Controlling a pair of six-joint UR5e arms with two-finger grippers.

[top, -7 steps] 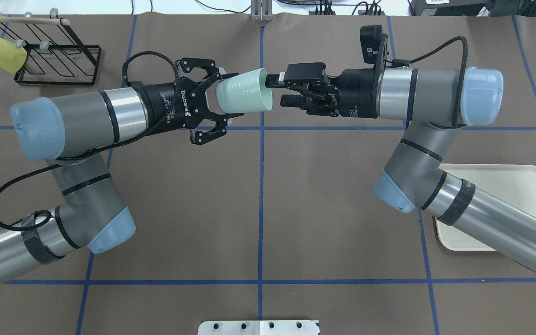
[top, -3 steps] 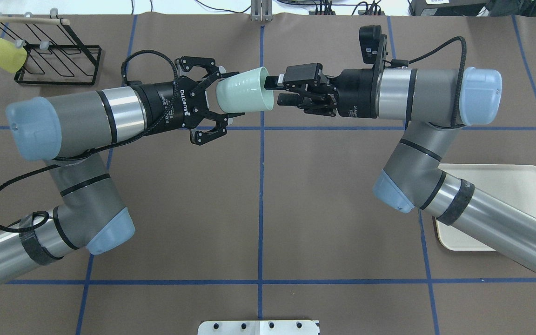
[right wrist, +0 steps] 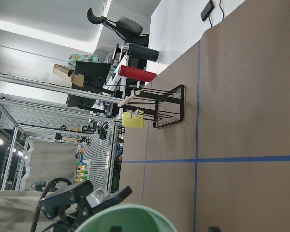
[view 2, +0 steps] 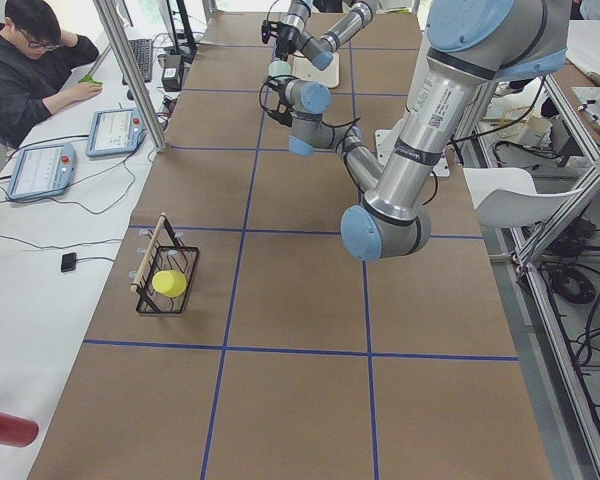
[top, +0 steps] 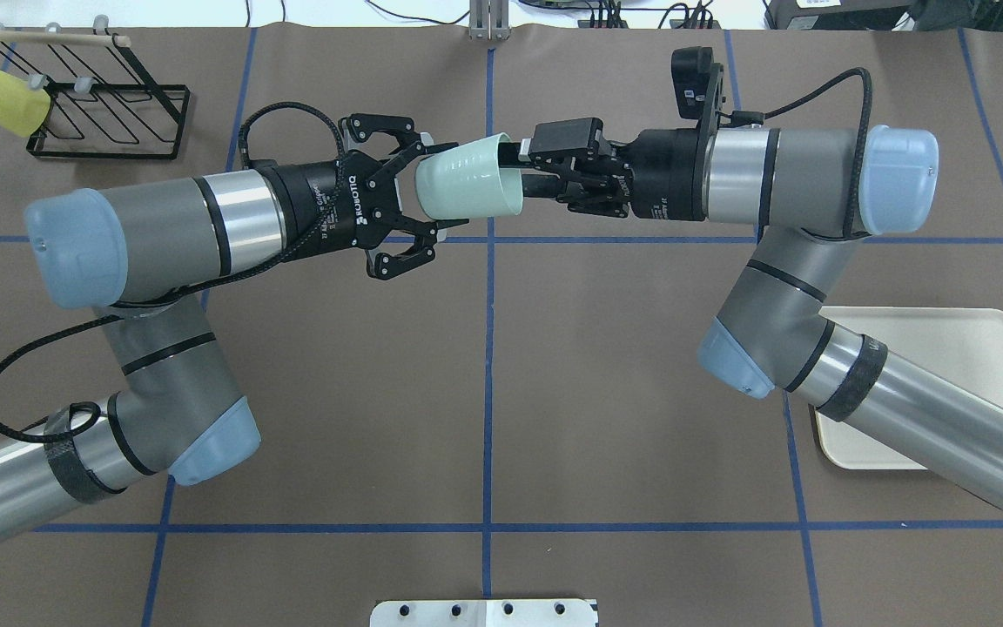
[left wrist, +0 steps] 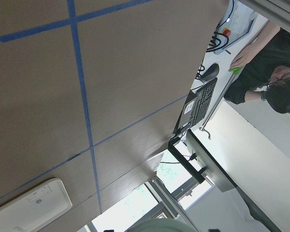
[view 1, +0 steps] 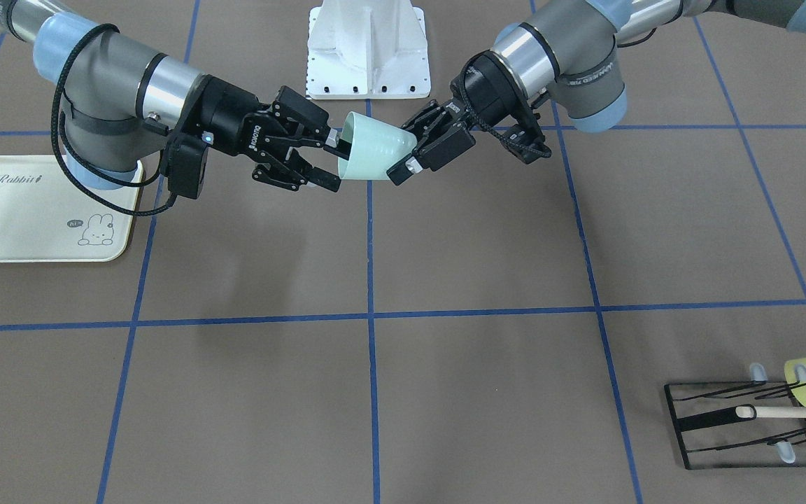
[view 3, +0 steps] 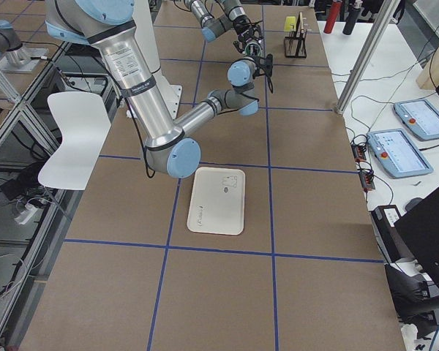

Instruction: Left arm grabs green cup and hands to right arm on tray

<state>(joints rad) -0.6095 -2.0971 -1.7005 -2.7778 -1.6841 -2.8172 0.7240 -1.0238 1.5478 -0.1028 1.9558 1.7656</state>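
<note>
I should pinch the cup with my right gripper by its free rim (view 1: pixel 343 157), because my left gripper is covering the cup's base end (view 1: pixel 409 154).
The pale green cup (top: pixel 465 183) hangs on its side in mid-air over the table's far middle, with its mouth toward the right arm. My left gripper (top: pixel 432 185) is shut on its base end, also seen in the front view (view 1: pixel 408 150). My right gripper (top: pixel 523 165) is open and straddles the cup's rim, with one finger inside the mouth and one outside, under the lower wall (view 1: pixel 329 161). The cup (view 1: pixel 373 150) is tilted a little there. The cream tray (top: pixel 945 348) lies at the near right, partly under the right arm, with nothing on it (view 1: pixel 25 224).
A black wire rack (top: pixel 110 113) stands at the far left corner, with a yellow-green cup (top: pixel 1 97) on its left peg. The robot's white base plate (view 1: pixel 368 49) sits at the near middle edge. An operator sits beyond the far side in the exterior left view.
My left arm has carried the cup to the right, so the right gripper's fingers now reach deeper over the rim. The right jaws have narrowed slightly.
</note>
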